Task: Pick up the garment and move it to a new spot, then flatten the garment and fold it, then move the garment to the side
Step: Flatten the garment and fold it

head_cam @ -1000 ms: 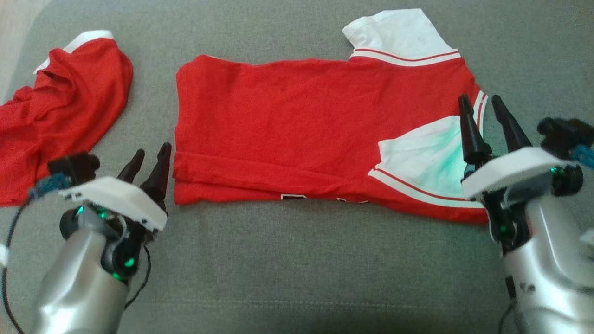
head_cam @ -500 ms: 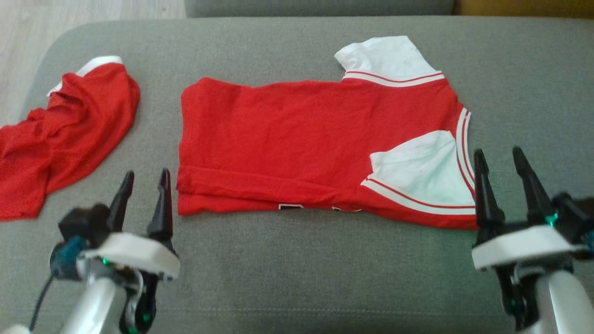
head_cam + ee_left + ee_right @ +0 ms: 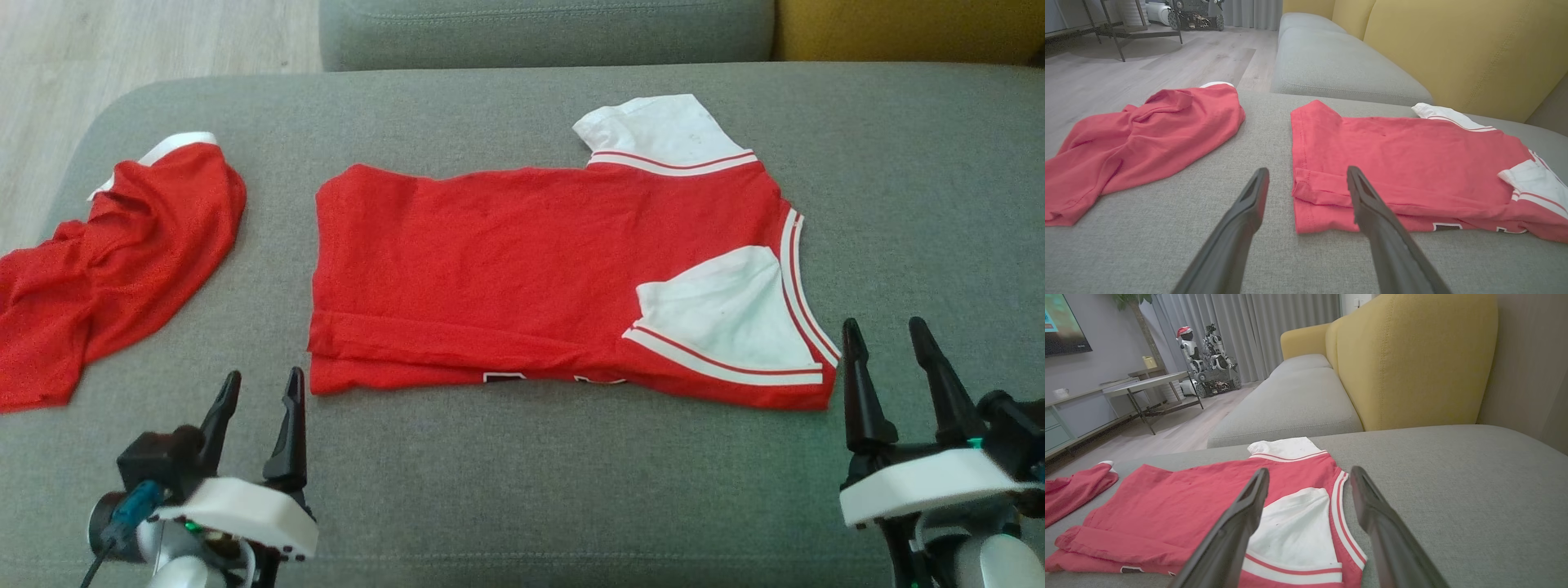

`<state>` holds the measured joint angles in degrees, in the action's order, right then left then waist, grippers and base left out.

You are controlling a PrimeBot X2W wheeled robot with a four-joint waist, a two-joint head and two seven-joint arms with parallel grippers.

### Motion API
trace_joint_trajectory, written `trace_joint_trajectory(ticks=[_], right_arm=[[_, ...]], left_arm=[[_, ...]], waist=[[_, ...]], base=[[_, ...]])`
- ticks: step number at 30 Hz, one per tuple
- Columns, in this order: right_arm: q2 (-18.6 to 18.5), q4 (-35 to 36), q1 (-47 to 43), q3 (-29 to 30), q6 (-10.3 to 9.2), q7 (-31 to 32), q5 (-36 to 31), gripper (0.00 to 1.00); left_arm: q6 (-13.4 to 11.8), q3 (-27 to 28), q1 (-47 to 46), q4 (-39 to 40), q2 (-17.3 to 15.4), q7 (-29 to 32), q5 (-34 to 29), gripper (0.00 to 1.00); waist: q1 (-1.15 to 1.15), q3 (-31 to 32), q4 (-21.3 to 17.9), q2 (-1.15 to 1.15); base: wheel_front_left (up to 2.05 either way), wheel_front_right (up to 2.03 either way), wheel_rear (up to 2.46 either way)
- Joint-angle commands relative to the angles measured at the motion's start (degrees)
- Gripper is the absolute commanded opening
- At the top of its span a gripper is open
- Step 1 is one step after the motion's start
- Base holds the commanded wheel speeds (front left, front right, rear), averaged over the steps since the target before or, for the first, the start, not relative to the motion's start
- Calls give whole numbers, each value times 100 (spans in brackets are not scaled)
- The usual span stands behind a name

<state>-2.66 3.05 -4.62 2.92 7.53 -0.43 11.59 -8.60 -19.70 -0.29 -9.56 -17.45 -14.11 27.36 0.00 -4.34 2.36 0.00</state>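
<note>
Next, my left gripper grabs the garment by the hem corner (image 3: pixel 353 178) opposite its folded-over long edge (image 3: pixel 441 351), to flatten and fold the garment.
The garment (image 3: pixel 531 269), a red shirt with white sleeves, lies flat on the grey sofa cushion (image 3: pixel 522 482), its near long edge folded over. My left gripper (image 3: pixel 264 374) is open and empty, just short of the garment's near left hem corner (image 3: pixel 1306 212). My right gripper (image 3: pixel 885 322) is open too, hovering beside the collar end, near the white sleeve (image 3: pixel 1294 526). In the left wrist view the open left gripper (image 3: pixel 1307 170) points at the folded hem. In the right wrist view the right gripper (image 3: pixel 1309 470) frames the sleeve and striped collar. Neither gripper touches cloth.
A second red garment (image 3: pixel 122 261) lies crumpled at the cushion's left end, near its rounded edge. Another grey seat cushion (image 3: pixel 539 33) and a yellow backrest (image 3: pixel 1412 363) lie beyond. Wooden floor (image 3: pixel 147 41) is past the left edge, with a table (image 3: pixel 1147 384) farther off.
The head camera has tilted up, showing more of the sofa. Both grippers have drawn back toward the near edge, off the garment's ends, staying open. The garment lies unchanged.
</note>
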Motion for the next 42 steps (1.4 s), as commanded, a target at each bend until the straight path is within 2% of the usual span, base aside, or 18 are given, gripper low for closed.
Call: trace_joint_trajectory(ticks=[1, 12, 18, 25, 30, 37, 38, 39, 40, 41, 42], right_arm=[[-35, 236, 85, -94, -4, 39, -11, 100], [-24, 49, 229, 19, -4, 162, 70, 100], [-158, -871, 981, 108, -4, 434, 128, 100], [-195, -1769, 1374, 127, -4, 1209, 82, 100], [-132, -1922, 1332, 141, -4, 1673, 147, 100], [-55, -1758, 1113, 173, -4, 2204, 324, 100], [-48, -1715, 1103, 192, -4, 2218, 367, 100], [-42, -1698, 1094, 220, -4, 2259, 395, 90], [-38, -1681, 1091, 230, -4, 2298, 398, 44], [-34, -1649, 1094, 238, -4, 2294, 444, 13], [-31, -1639, 1095, 250, -4, 2313, 485, 0]], left_arm=[[-30, 206, -207, 164, -146, 12, 7, 100], [72, 150, -403, 123, -121, 104, 126, 100], [364, 85, -1057, -385, -25, 467, 387, 100], [770, -85, -1527, -1460, 220, 857, 724, 100], [1024, -94, -1697, -2152, 380, 912, 961, 100], [1301, -102, -1884, -2724, 470, 977, 1205, 100], [1339, -106, -1915, -2776, 472, 982, 1237, 80], [1375, -119, -1947, -2828, 467, 996, 1261, 40], [1406, -132, -1980, -2871, 464, 997, 1281, 2], [1436, -151, -2009, -2913, 460, 1002, 1299, 0], [1459, -172, -2036, -2954, 451, 997, 1306, 0]], waist=[[0, 21, -2, 0], [0, -12, 17, 0], [0, -240, 40, 0], [0, -514, 92, 0], [0, -650, 97, 0], [0, -761, 80, 0], [0, -772, 73, 0], [0, -783, 64, 0], [0, -794, 60, 0], [0, -801, 55, 0], [0, -807, 49, 0]], base=[[0, 0, 0], [0, 0, 0], [0, 0, 0], [0, 0, 0], [0, 0, 0], [0, 0, 0], [0, 0, 0], [0, 0, 0], [0, 0, 0], [0, 0, 0], [0, 0, 0]])
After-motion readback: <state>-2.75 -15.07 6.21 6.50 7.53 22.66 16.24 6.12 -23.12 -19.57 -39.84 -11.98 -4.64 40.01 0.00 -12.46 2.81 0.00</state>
